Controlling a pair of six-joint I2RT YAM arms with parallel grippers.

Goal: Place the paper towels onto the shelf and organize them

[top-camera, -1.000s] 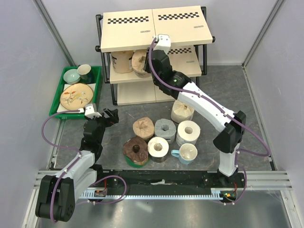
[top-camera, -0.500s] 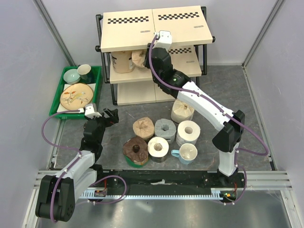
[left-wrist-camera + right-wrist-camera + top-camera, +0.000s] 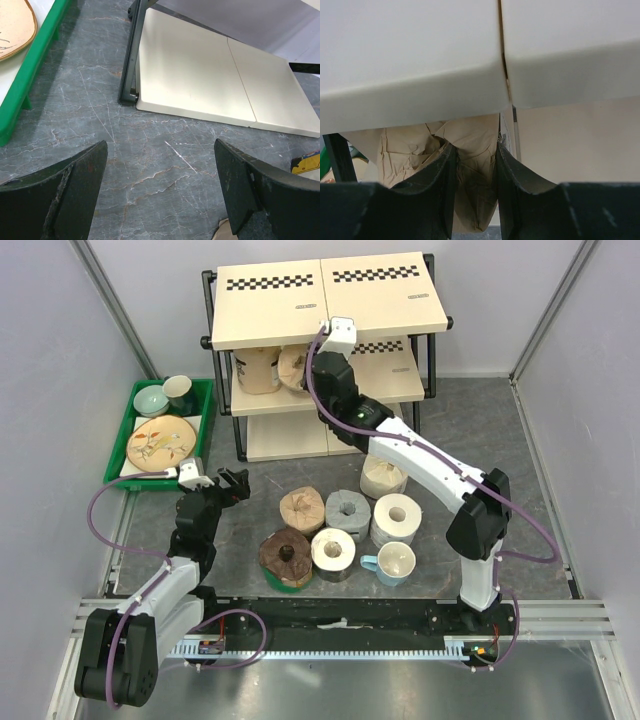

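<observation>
I should open my right gripper now: the tan roll is under the shelf's top board, above the flat middle level beside the cream roll, and would land there.
The shelf stands at the back, its top board filling the upper right wrist view. My right gripper reaches under that board at the middle tier, shut on a tan paper towel roll, whose crumpled wrap is pinched between the fingers. A cream roll sits to its left on the same tier. Tan, grey, white, dark brown, cream and another cream roll lie on the floor. My left gripper hangs open over bare floor.
A green tray of dishes sits left of the shelf, its wall close to my left gripper. A light blue mug stands by the floor rolls. The shelf's bottom board lies ahead of the left gripper. Grey walls close both sides.
My right gripper has pushed the tan roll a little further left and deeper under the top board. The left arm has not moved.
</observation>
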